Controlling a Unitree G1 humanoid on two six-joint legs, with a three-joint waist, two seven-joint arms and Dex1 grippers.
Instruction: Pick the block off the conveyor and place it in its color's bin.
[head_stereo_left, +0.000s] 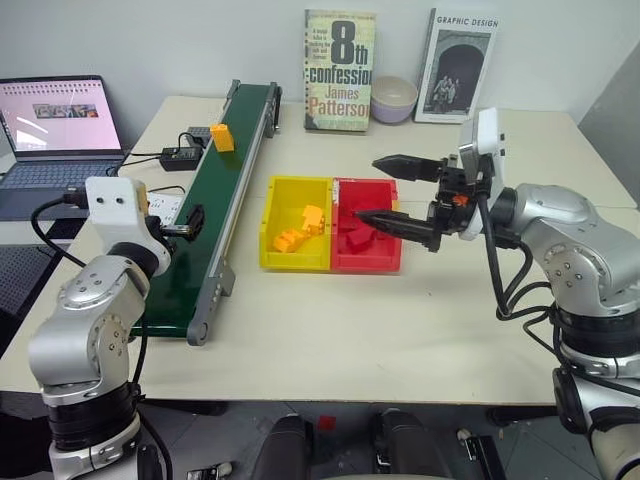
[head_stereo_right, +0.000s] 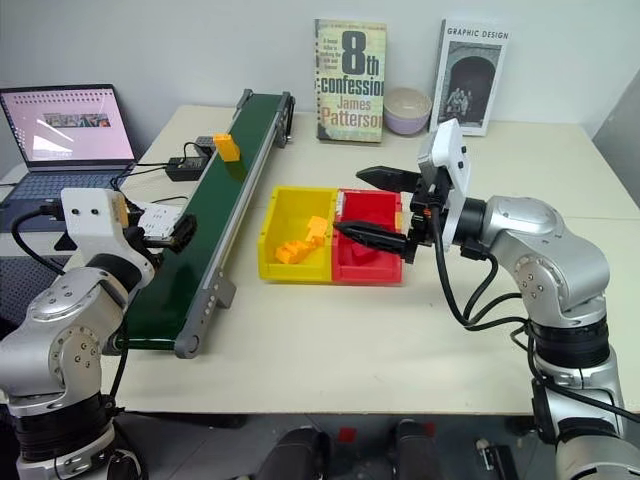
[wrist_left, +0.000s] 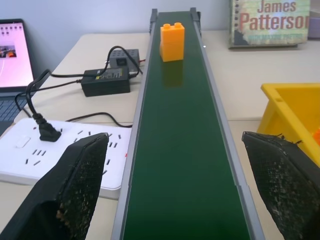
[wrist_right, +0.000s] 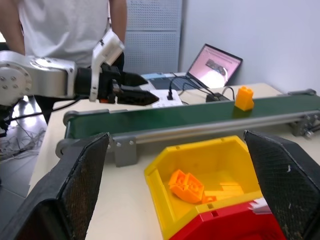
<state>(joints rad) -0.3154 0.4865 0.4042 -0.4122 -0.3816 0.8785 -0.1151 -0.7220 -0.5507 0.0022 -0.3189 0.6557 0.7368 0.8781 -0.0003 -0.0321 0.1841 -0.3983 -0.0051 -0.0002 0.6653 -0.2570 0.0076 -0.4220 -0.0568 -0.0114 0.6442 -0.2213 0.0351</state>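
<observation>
The fingers of my left gripper are still well short of the orange-yellow block (head_stereo_left: 222, 138) (wrist_left: 172, 43), so closing now would miss. I should lower the gripper about 4 cm first and let the conveyor bring the block between the fingers.
The orange-yellow block (head_stereo_left: 221, 137) stands upright on the dark green belt of the conveyor (head_stereo_left: 215, 230), near its far end. My left gripper (head_stereo_left: 190, 222) hovers open at the belt's left rail, well short of the block (wrist_left: 172, 42), its fingers (wrist_left: 75, 185) straddling the belt with nothing between them. The yellow bin (head_stereo_left: 280, 195) sits right of the conveyor, joined to a red bin (head_stereo_left: 385, 262), and holds several orange-yellow blocks. My right gripper (head_stereo_left: 365, 188) points left above the red bin, open and empty.
A laptop (head_stereo_left: 55, 130), a white power strip (head_stereo_left: 165, 205) and a black adapter (head_stereo_left: 180, 157) with cables lie left of the conveyor. Two books (head_stereo_left: 338, 70) and a bowl (head_stereo_left: 393, 98) stand at the table's back edge. A person (wrist_right: 65, 25) stands beyond the table's left side.
</observation>
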